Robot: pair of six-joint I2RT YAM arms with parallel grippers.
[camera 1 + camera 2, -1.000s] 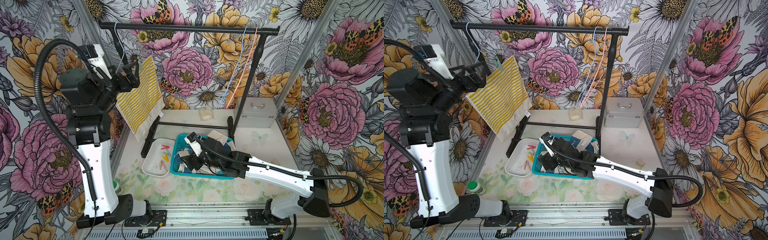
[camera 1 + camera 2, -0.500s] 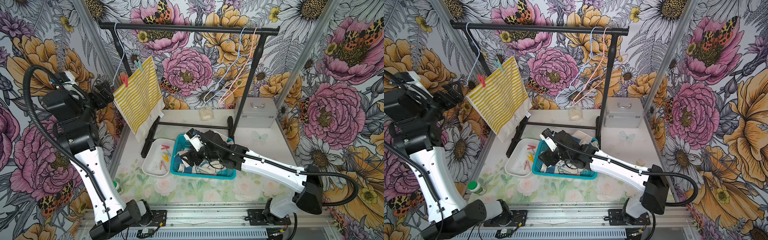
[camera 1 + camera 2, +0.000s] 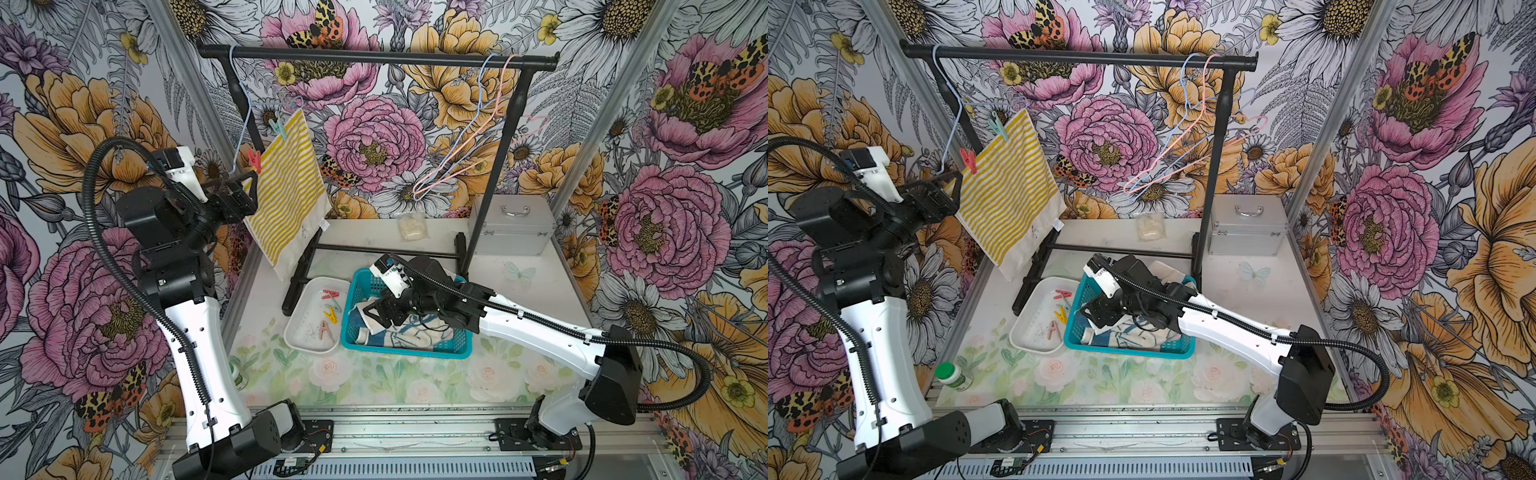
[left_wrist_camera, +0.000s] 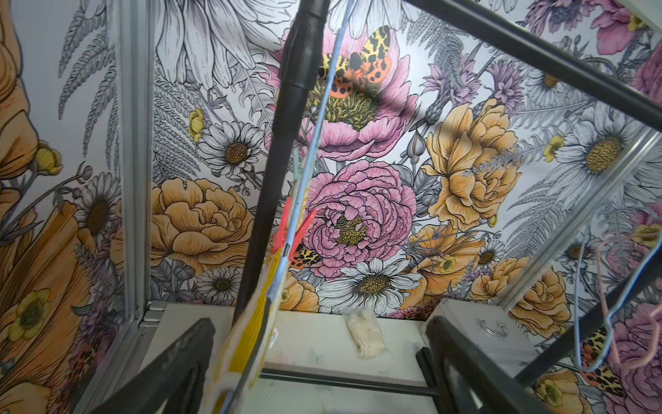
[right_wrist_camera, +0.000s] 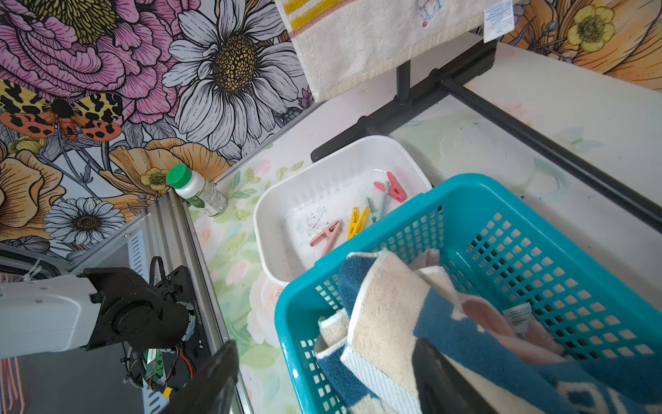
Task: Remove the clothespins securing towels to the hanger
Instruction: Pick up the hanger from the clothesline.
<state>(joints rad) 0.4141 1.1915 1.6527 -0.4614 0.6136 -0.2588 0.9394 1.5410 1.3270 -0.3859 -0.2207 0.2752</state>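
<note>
My left gripper grabs the blue wire hanger's end at the towel's edge, beside the red clothespin (image 3: 254,160), next. This leaves both clothespins free to remove.
A yellow-and-white striped towel (image 3: 286,183) hangs from a blue wire hanger (image 3: 243,124), pinned by a red clothespin (image 3: 254,160) and a mint green clothespin (image 3: 279,128). My left gripper (image 3: 245,187) stands open at the towel's left edge, just under the red clothespin (image 4: 292,233). In the left wrist view the towel's edge (image 4: 247,333) runs between the fingers. My right gripper (image 5: 324,342) hovers open over a cream-and-blue towel (image 5: 387,304) in the teal basket (image 5: 501,200). A pale pink towel (image 5: 483,315) lies underneath. Several loose clothespins (image 5: 358,222) lie in the white tray (image 5: 322,157).
The black rack (image 3: 374,60) also carries two empty hangers, pink and blue (image 3: 457,166). A silver case (image 3: 511,226) and a small white bag (image 3: 412,226) sit at the back. A green-capped bottle (image 3: 953,376) stands at the front left.
My left arm pulled away to the left, uncovering the red clothespin, then came back to the towel's left edge. The right gripper shifted slightly over the basket. The empty hangers swung.
</note>
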